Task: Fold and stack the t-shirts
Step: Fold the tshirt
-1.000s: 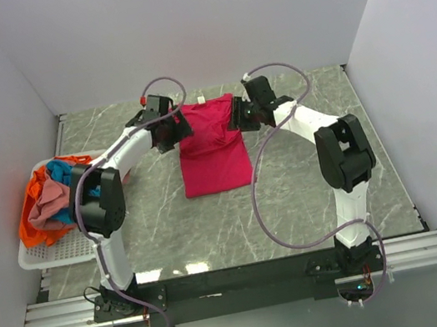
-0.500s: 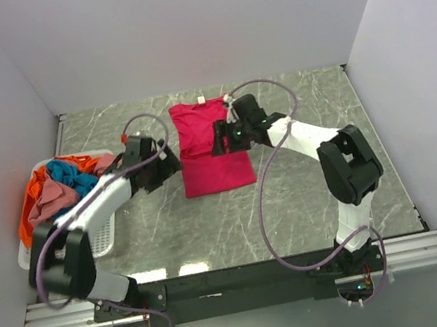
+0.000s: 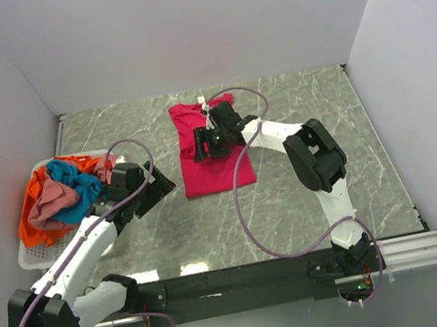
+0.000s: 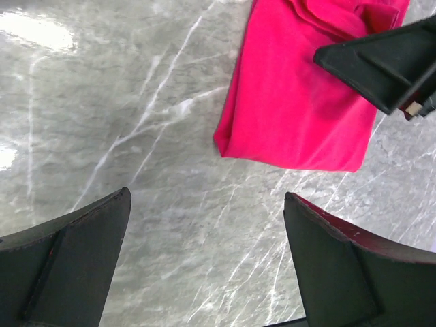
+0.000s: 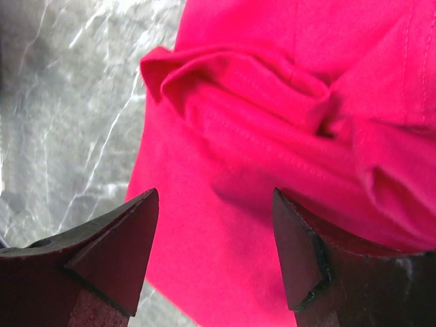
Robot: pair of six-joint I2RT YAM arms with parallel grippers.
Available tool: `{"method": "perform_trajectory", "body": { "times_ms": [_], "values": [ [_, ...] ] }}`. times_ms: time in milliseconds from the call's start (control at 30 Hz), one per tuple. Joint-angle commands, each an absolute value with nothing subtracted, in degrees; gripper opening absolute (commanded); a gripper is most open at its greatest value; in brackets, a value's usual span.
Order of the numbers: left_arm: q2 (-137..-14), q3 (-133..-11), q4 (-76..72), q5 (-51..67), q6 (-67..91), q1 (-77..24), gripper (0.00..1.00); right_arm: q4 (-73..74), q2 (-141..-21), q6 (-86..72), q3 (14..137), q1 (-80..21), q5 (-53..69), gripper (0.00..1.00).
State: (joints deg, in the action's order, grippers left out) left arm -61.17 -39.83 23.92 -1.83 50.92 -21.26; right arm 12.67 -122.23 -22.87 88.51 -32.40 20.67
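My left gripper is to pick up the magenta-pink t-shirt next by its near hem corner (image 3: 190, 194) (image 4: 228, 148), so it can fold the hem end over toward the collar.
A magenta-pink t-shirt (image 3: 213, 173) lies folded into a narrow strip on the marble table, collar end at the back. It shows in the left wrist view (image 4: 300, 116) and fills the right wrist view (image 5: 272, 136) with a rumpled fold across it. My right gripper (image 3: 201, 144) is open and empty, hovering over the shirt's left middle part (image 5: 214, 197). My left gripper (image 3: 165, 184) is open and empty, over bare table left of the shirt's near corner (image 4: 204, 204). Orange, teal and dusty pink t-shirts (image 3: 55, 196) are heaped in the basket.
A white slatted basket (image 3: 48, 254) stands at the table's left edge, beside my left arm. White walls close the back and both sides. The right arm's black fingers (image 4: 388, 61) show over the shirt in the left wrist view.
My left gripper has pulled back from the shirt's left edge toward the near left. My right gripper has moved left from the shirt's right edge to over the shirt. The shirt is about as wide as before.
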Motion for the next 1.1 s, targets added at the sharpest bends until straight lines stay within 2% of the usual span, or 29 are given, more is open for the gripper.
{"method": "perform_trajectory", "body": {
  "times_ms": [0,133,300,433,500,733,933,1067],
  "values": [
    [-59.2,-40.6,25.6,-4.6,51.4,-21.5,0.99,11.0,-123.4,-23.9,92.3,-32.5,18.7,0.74],
    [-59.2,-41.0,25.3,-3.8,50.6,-21.5,0.99,9.4,-125.4,-23.8,95.6,-32.4,15.8,0.74],
    [-59.7,-41.0,25.4,-3.2,50.6,-21.5,1.0,10.5,-130.6,-23.8,105.5,-32.3,9.2,0.74],
    [-59.7,-40.8,25.2,-2.4,50.3,-21.5,1.0,16.8,-135.4,-25.0,116.6,-31.3,10.6,0.74],
    [-60.2,-40.8,25.0,-2.3,50.1,-21.5,0.99,17.1,-133.7,-24.9,117.5,-31.1,11.2,0.74],
    [-65.6,-40.8,18.5,2.5,48.9,-21.5,0.99,14.2,-118.0,-25.7,100.7,-30.8,9.3,0.74],
    [-74.7,-42.7,12.0,7.6,48.2,-21.8,0.99,11.3,-102.8,-30.2,78.1,-28.1,8.3,0.75],
    [-80.2,-44.2,9.9,8.8,47.8,-22.4,0.9,9.5,-94.8,-32.8,63.8,-25.3,11.2,0.74]
  ]
}}
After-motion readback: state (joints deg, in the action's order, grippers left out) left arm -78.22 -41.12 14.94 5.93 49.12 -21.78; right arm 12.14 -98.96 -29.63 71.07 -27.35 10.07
